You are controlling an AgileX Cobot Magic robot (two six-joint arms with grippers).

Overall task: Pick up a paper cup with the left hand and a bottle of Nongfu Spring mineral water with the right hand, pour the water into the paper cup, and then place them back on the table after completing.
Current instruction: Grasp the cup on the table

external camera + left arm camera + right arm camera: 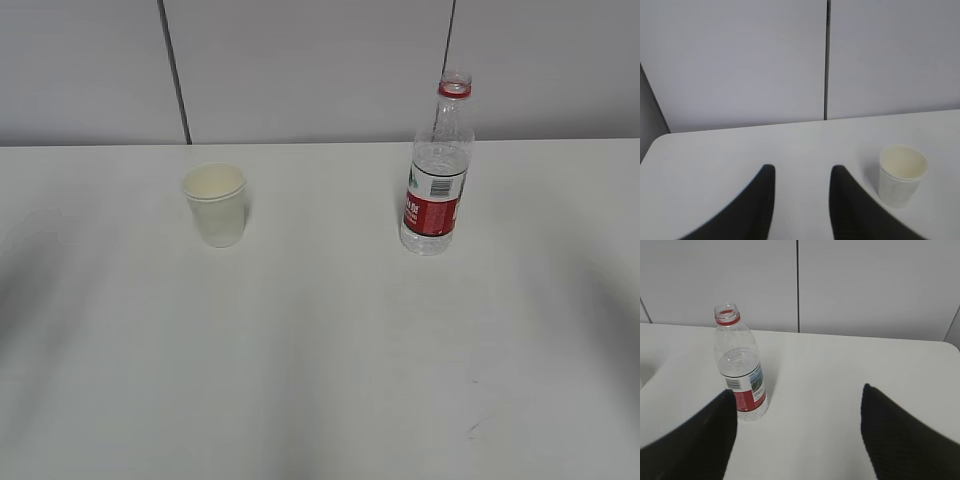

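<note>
The bottle's opening (456,77) has no cap on it, so my right gripper should pour the water next, and for that it should grab the bottle around its labelled body (434,203).
A white paper cup (216,204) stands upright on the white table (320,350), left of centre. An uncapped clear bottle (437,170) with a red and white label stands upright to its right, part full of clear water (440,160). Neither arm shows in the exterior view. In the left wrist view my left gripper (802,172) is open and empty, with the cup (901,175) ahead and to its right. In the right wrist view my right gripper (797,392) is wide open and empty, with the bottle (740,372) ahead, just beyond its left finger.
A grey panelled wall (320,60) runs behind the table's far edge. A small dark scuff mark (474,428) lies on the tabletop at the front right. The table's rounded left corner (655,142) shows in the left wrist view.
</note>
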